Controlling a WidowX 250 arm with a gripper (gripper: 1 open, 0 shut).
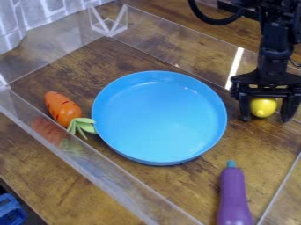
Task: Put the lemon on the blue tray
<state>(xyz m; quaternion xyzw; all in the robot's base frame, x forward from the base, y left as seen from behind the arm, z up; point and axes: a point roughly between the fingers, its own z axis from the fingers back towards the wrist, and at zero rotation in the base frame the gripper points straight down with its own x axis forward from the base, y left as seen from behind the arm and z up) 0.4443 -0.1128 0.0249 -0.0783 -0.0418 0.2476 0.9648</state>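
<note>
My gripper needs to put the lemon on the blue tray [159, 117], so it should grab the lemon by its rounded middle [263, 106] next.
The lemon [265, 107], small and bright yellow, lies on the wooden table at the right, just past the rim of the blue tray [159, 117]. My black gripper [266, 107] points straight down over it, open, with one finger on each side of the fruit. The fingertips reach close to the table. Whether the fingers touch the lemon cannot be told. The blue tray is a large round shallow dish in the middle of the view, and nothing lies in it.
An orange carrot [63, 109] with green leaves lies left of the tray. A purple eggplant [234, 199] lies at the front right. Clear plastic walls [35, 53] enclose the wooden work area.
</note>
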